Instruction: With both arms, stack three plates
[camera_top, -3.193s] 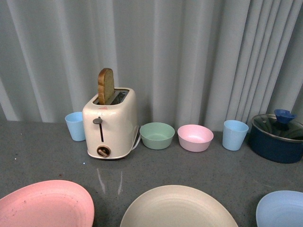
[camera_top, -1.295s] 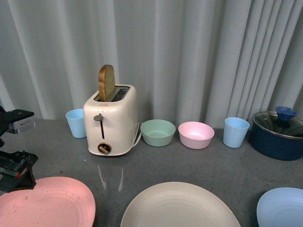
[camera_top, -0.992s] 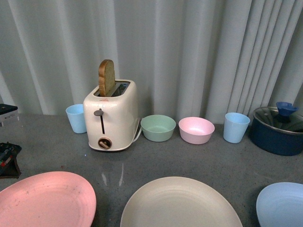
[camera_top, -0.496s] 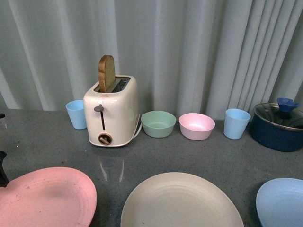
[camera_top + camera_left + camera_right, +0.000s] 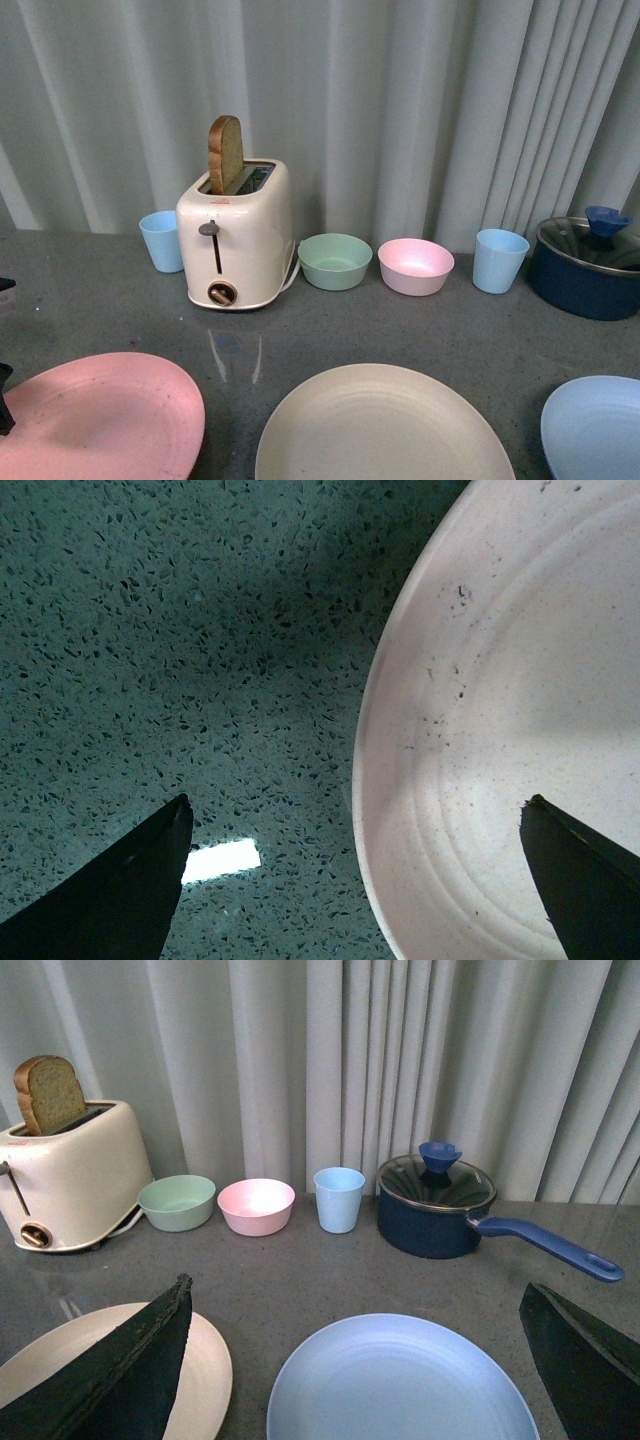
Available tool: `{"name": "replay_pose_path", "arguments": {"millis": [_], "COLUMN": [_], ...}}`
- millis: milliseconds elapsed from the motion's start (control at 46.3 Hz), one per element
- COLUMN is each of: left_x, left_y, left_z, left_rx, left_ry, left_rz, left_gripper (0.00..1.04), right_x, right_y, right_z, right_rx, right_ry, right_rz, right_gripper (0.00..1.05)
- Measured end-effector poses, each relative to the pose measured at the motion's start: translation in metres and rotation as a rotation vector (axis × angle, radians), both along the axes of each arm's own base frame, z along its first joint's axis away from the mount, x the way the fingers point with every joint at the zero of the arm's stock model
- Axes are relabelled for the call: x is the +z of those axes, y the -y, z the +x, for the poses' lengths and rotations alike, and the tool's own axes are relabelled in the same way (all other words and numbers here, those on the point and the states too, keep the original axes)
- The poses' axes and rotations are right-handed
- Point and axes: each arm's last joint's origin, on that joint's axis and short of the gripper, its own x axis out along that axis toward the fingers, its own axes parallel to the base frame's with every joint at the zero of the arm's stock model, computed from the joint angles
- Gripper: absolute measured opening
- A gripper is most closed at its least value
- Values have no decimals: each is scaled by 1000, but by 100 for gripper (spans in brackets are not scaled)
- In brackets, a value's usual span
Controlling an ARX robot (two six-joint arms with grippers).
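Note:
The robot's left gripper should next grab the pink plate by its rim (image 5: 34, 381), so that the pink plate can be stacked onto the beige-cream plate (image 5: 380, 425).
Three plates lie in a row along the near edge of the grey counter: a pink plate (image 5: 100, 415) on the left, a beige-cream plate (image 5: 380, 425) in the middle, a light blue plate (image 5: 595, 430) on the right. My left gripper (image 5: 355, 820) hangs open just above the pink plate's (image 5: 510, 730) rim, one finger over the counter, the other over the plate. In the front view only a black scrap of the left arm (image 5: 5, 400) shows at the left edge. My right gripper (image 5: 355, 1305) is open, held back from the light blue plate (image 5: 400, 1385), with the beige-cream plate (image 5: 110, 1370) beside it.
Behind the plates stand a cream toaster (image 5: 237, 240) with a slice of bread, a blue cup (image 5: 161, 240), a green bowl (image 5: 334, 260), a pink bowl (image 5: 415, 266), a second blue cup (image 5: 499, 260) and a dark blue lidded pot (image 5: 590, 268). A grey curtain closes the back.
The left arm has dropped almost out of the front view toward the pink plate's left rim. The camera view has shifted slightly, so the plates sit a little higher in frame.

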Motion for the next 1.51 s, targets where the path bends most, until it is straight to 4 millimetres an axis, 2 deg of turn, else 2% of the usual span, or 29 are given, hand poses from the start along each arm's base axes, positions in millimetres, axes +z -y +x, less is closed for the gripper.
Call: {"name": "replay_pose_path", "arguments": {"millis": [345,604,712,906,949,1251,1295,1510], "left_x": [-11,-25,-28,-28,-28,-24,-22,-20], "left_y": [-1,8,12,15,15,14,14,11], "left_z": [1,-5,-6,-5,-4,-4,-4,-6], "left_rx": [-1,-28,-50,-59,-60,-53,-48,-30], "left_ry": [13,-1,-1,3,4,24,29,4], "left_rz": [-3,-3,2,4,15,9,-2,-44], "left_gripper": [98,98,80,55,46,9,5,5], "right_x": [0,0,0,0,0,0,0,0], "right_y": [0,0,0,0,0,0,0,0], "right_z": [0,0,0,0,0,0,0,0], "right_rx": [0,0,0,0,0,0,0,0], "right_ry": [0,0,0,0,0,0,0,0], "right_rz": [0,0,0,0,0,0,0,0], "right_gripper": [97,97,97,97,97,97,97,97]}}
